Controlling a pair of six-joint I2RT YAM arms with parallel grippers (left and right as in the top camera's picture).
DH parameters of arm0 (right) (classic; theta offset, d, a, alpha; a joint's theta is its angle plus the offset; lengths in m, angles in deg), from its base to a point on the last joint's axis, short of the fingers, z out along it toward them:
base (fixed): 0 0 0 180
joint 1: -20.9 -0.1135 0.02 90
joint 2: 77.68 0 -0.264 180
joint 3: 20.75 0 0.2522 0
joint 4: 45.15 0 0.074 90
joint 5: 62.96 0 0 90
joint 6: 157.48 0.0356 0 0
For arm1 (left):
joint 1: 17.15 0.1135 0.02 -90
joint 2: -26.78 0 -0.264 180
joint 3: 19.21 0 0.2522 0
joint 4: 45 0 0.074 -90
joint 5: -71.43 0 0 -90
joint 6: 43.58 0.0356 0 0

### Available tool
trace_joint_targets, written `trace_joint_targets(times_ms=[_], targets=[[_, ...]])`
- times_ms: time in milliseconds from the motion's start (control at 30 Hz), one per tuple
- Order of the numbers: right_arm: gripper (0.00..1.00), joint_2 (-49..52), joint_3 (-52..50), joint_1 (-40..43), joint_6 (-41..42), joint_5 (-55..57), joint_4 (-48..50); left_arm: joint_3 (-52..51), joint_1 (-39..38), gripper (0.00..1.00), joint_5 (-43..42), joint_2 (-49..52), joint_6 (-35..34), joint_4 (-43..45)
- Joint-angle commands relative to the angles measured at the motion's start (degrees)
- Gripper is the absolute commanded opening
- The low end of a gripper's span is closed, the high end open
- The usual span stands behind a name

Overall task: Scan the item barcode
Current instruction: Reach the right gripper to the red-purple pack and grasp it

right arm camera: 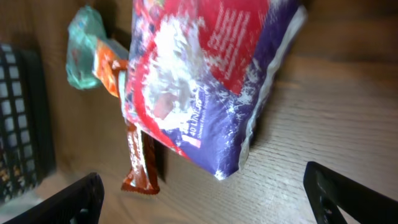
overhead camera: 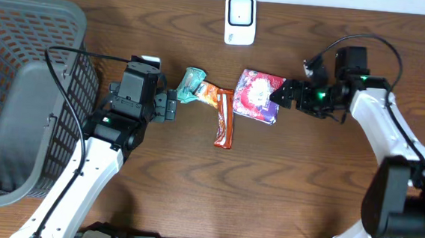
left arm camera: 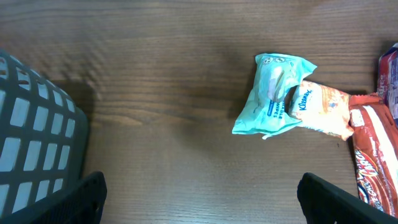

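Note:
My right gripper needs to pick up the purple and red pack of liners by its purple edge [overhead camera: 273, 113] [right arm camera: 237, 144] next, so the pack's broad sides stay uncovered for barcode scanning.
A purple and red pack of liners lies mid-table. My right gripper [overhead camera: 278, 95] [right arm camera: 205, 199] stands open right at its right edge, with the liner pack's corner just ahead of the jaws and nothing between them. Left of the liner pack lie a red-brown wrapper [overhead camera: 224, 118] [right arm camera: 139, 165], an orange Kleenex pack [overhead camera: 209, 95] [left arm camera: 320, 109] and a teal wipes pack [overhead camera: 192, 84] [left arm camera: 273, 94]. My left gripper [overhead camera: 170, 105] [left arm camera: 199, 202] is open over bare wood, just left of the teal pack. A white scanner [overhead camera: 240, 19] sits at the table's far edge.
A large grey mesh basket [overhead camera: 19, 98] [left arm camera: 31, 143] fills the left side of the table, close to my left arm. Black cables run over the basket's rim and loop above my right arm.

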Motion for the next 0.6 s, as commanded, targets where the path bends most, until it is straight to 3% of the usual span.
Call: trace_joint_targets(times_ms=[0, 67, 133, 267, 333, 400, 433, 467, 567], targets=[[0.96, 5.64, 0.7, 0.13, -0.61, -9.51, 4.94, 0.09, 0.15, 0.98, 0.15, 0.02, -0.55, -0.17], [0.89, 8.72, 0.7, 0.13, 0.68, -11.89, 8.31, 0.09, 0.15, 0.98, 0.15, 0.02, -0.52, -0.17], [0.73, 12.04, 0.7, 0.07, 3.76, -11.98, 11.02, 0.09, 0.15, 0.98, 0.15, 0.02, -0.55, -0.17], [0.78, 15.85, 0.7, -0.57, 3.65, -8.5, 10.69, 0.09, 0.13, 0.98, 0.15, 0.02, -0.55, -0.17], [0.55, 15.5, 0.72, -0.55, 2.6, -8.33, 10.32, 0.09, 0.15, 0.98, 0.15, 0.02, -0.55, -0.17], [0.2, 13.68, 1.55, -0.11, 2.67, -7.08, 8.7, 0.09, 0.15, 0.98, 0.15, 0.02, -0.52, -0.17], [0.1, 12.98, 2.23, 0.07, 2.93, -5.55, 7.5, 0.09, 0.15, 0.98, 0.15, 0.02, -0.55, -0.17], [0.03, 11.67, 3.52, 0.26, 3.63, -2.19, 5.22, 0.09, 0.15, 0.98, 0.15, 0.02, -0.55, -0.17], [0.01, 7.48, 8.35, 0.24, 3.69, 10.23, -2.45, 0.09, 0.15, 0.98, 0.15, 0.02, -0.55, -0.17]])
